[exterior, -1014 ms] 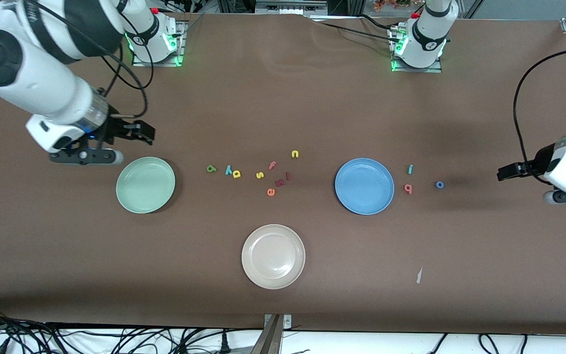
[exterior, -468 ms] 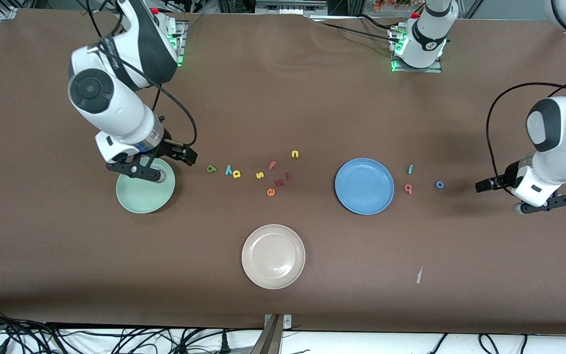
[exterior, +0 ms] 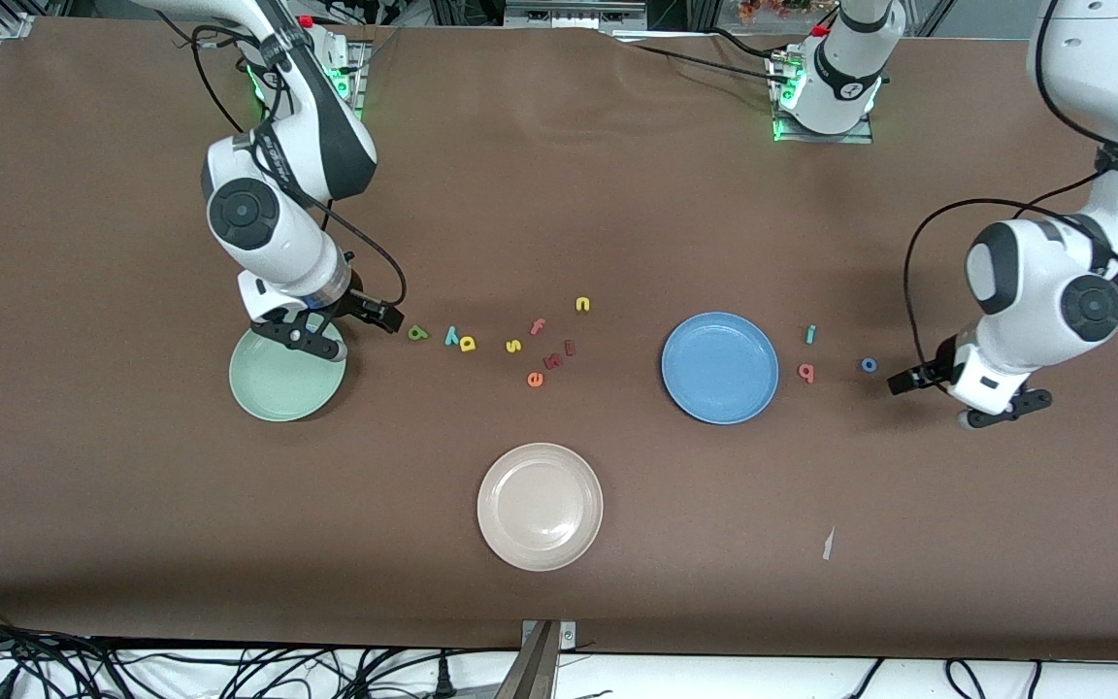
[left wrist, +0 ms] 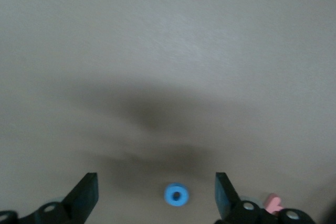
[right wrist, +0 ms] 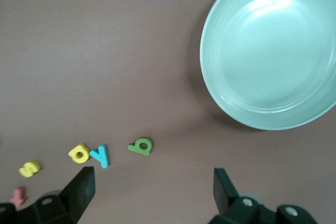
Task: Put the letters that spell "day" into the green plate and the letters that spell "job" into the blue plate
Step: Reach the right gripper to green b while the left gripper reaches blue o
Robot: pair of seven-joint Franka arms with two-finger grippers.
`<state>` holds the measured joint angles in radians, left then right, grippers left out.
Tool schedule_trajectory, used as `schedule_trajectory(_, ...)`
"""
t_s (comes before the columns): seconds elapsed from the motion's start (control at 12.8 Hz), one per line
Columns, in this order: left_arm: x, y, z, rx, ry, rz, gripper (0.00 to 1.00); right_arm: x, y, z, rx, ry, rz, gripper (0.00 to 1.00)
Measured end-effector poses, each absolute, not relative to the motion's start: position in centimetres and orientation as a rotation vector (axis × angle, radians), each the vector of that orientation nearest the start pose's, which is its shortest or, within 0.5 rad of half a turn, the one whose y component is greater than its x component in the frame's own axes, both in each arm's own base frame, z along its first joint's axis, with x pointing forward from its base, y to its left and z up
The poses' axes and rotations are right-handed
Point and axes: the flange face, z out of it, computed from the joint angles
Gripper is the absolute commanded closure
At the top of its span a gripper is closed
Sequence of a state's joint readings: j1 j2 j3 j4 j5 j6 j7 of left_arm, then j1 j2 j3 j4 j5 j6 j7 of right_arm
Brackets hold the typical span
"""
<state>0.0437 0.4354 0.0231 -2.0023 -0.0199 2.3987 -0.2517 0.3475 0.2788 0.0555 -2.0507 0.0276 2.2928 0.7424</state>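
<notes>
The blue o helps spell "job" in the blue plate (exterior: 719, 367), so the left gripper will pick it up next by its round outer edge (exterior: 869, 365).
The green plate (exterior: 279, 388) (right wrist: 265, 51) lies toward the right arm's end of the table. Beside it, toward the middle, a dark green letter (exterior: 417, 333) (right wrist: 140, 146), a teal y (exterior: 451, 336) (right wrist: 100, 155) and a yellow rounded letter (exterior: 467, 343) (right wrist: 79, 153) lie in a row. My right gripper (exterior: 307, 342) (right wrist: 152, 190) hangs open and holds nothing, over the table by the plate's rim. Beside the blue plate (exterior: 719, 367) lie a teal j (exterior: 810, 334), a salmon b (exterior: 805, 372) (left wrist: 273, 201) and a blue o (exterior: 869, 365) (left wrist: 176, 194). My left gripper (exterior: 1005, 408) (left wrist: 155, 198) hangs open near the o.
A beige plate (exterior: 540, 506) sits nearer the front camera at mid table. Between the two coloured plates lie a yellow s (exterior: 513, 346), a salmon f (exterior: 538, 326), a yellow u (exterior: 582, 304), an orange e (exterior: 535, 380) and two dark red letters (exterior: 560, 354).
Both arms have swung in from the table's ends. The right gripper came over to the green plate's rim; the left gripper drew close to the blue o. No letter has moved.
</notes>
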Motion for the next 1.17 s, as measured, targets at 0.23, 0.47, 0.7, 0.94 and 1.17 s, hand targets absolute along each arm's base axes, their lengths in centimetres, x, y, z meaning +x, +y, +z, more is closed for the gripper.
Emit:
schedule_trajectory(0.23,58.6,2.9,21.2,-3.1,-0.527,-0.018,0.19,53.0,24.7,26.5,-3.054,0.643,0.056,0.0)
schedule_trajectory(0.47,57.4,3.1,19.9,-3.098,-0.535,-0.04,0.29,52.1,27.0,23.6,-3.034,0.7,0.044,0.0)
schedule_trajectory(0.7,57.2,2.6,19.7,-3.1,-0.521,-0.034,0.3,51.8,27.7,21.7,-3.031,0.705,0.043,0.0)
schedule_trajectory(0.94,56.6,2.0,18.9,-3.101,-0.505,-0.003,0.3,51.7,27.5,20.4,-3.026,0.708,0.034,0.0)
schedule_trajectory(1.17,55.8,1.9,18.2,-3.099,-0.504,0.028,0.33,51.0,27.1,18.8,-3.019,0.71,0.019,0.0)
